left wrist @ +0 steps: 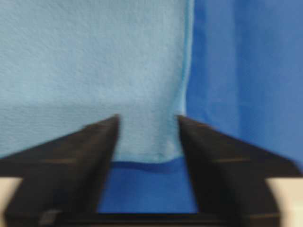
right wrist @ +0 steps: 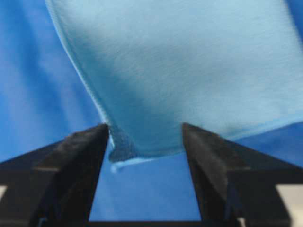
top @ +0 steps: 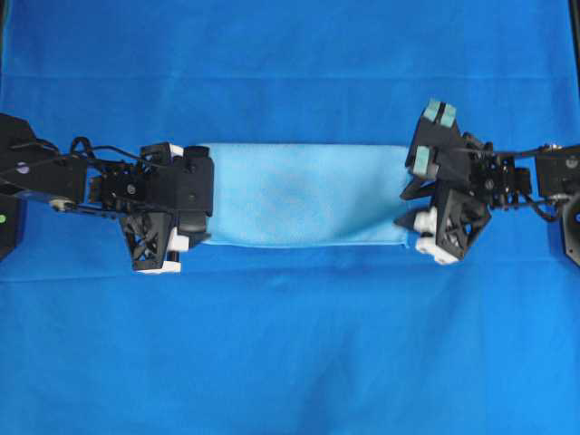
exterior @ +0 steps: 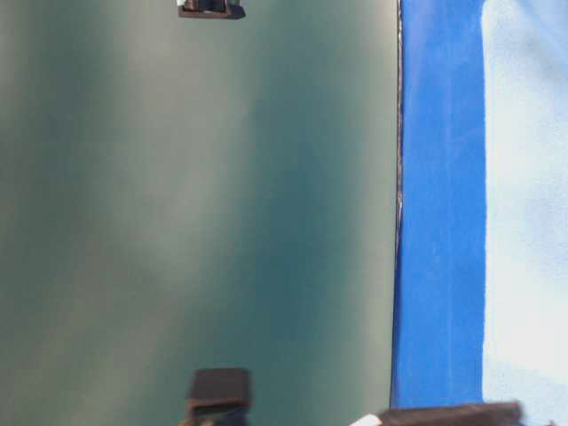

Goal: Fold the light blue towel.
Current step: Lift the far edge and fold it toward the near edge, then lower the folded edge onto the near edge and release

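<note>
The light blue towel is flat across its middle [top: 304,194], and its edge lifts up at the near corner [top: 404,242]. My right gripper should next grab the towel by its far corner to fold it.
The light blue towel [top: 304,195] lies as a long flat rectangle on the table's middle, between my two grippers. My left gripper [top: 205,201] is at the towel's left end. In the left wrist view this gripper [left wrist: 147,119] is open, and a towel [left wrist: 94,61] corner lies flat between its dark fingers without touching them. My right gripper [top: 410,195] is at the towel's right end. Seen from the right wrist, that gripper [right wrist: 146,126] is open too, and a corner of the towel [right wrist: 189,61] sits slightly curled between the fingers, close to the left finger [right wrist: 83,151].
A deep royal-blue table cloth [top: 290,344] covers the whole table under the towel. The table-level view shows a blurred grey-green surface [exterior: 195,213], a strip of the table cloth [exterior: 439,222] and a pale band of towel [exterior: 528,177] at the right.
</note>
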Tool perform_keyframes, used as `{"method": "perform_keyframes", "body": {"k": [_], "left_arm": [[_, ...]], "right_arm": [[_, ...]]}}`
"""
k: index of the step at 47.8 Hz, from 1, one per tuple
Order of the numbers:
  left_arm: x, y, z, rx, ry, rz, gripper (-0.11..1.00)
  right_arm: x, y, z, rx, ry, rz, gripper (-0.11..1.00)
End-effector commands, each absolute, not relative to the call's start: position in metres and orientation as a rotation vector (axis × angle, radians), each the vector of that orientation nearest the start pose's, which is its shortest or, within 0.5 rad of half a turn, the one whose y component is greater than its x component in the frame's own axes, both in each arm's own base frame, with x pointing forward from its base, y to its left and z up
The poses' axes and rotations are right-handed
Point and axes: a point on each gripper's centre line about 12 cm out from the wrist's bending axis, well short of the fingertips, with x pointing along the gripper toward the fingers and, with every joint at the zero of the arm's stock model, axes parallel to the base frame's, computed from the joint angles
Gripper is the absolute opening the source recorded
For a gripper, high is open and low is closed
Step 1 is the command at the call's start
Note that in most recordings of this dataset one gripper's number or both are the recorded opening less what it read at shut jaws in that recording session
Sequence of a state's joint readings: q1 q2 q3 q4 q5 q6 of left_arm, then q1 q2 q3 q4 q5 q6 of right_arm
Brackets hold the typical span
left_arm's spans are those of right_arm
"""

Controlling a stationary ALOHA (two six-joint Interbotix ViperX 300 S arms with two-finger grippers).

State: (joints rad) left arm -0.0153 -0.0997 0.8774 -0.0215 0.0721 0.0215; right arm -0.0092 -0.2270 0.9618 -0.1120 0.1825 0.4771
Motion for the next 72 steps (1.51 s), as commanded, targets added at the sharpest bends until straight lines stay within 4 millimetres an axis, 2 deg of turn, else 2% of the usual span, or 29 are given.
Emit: {"method": "perform_keyframes", "body": {"k": [1,3,5,12,22,29,38,51,59,66,72], "left_arm": [[0.323,-0.007,0.153,0.01,0.787,-0.022,0.67],[0.322,-0.006,0.159,0.015,0.77,-0.021,0.77],[0.32,-0.005,0.163,0.015,0.758,-0.02,0.81],[0.318,0.008,0.17,0.006,0.736,0.017,0.73],[0.316,0.047,0.169,0.024,0.723,0.112,0.73],[0.316,0.066,0.162,0.047,0.708,0.154,0.72],[0.321,0.074,0.146,0.06,0.695,0.169,0.72],[0.318,0.093,0.113,0.032,0.753,0.219,0.72],[0.317,0.094,0.1,0.024,0.793,0.219,0.71],[0.316,0.095,0.096,0.02,0.808,0.22,0.67],[0.315,0.095,0.095,0.017,0.826,0.219,0.57]], "right_arm": [[0.292,0.0,0.152,0.333,0.871,-0.177,0.61],[0.291,0.0,0.155,0.33,0.87,-0.177,0.58],[0.291,-0.001,0.159,0.321,0.87,-0.175,0.56],[0.29,-0.014,0.168,0.282,0.849,-0.202,0.56],[0.282,-0.068,0.168,0.284,0.829,-0.354,0.56],[0.279,-0.089,0.161,0.266,0.844,-0.409,0.56],[0.284,-0.097,0.145,0.271,0.864,-0.417,0.56],[0.291,-0.106,0.113,0.293,0.916,-0.422,0.56],[0.293,-0.106,0.096,0.3,0.965,-0.422,0.56],[0.294,-0.107,0.094,0.301,0.971,-0.423,0.56],[0.294,-0.107,0.094,0.302,0.972,-0.424,0.55]]}}
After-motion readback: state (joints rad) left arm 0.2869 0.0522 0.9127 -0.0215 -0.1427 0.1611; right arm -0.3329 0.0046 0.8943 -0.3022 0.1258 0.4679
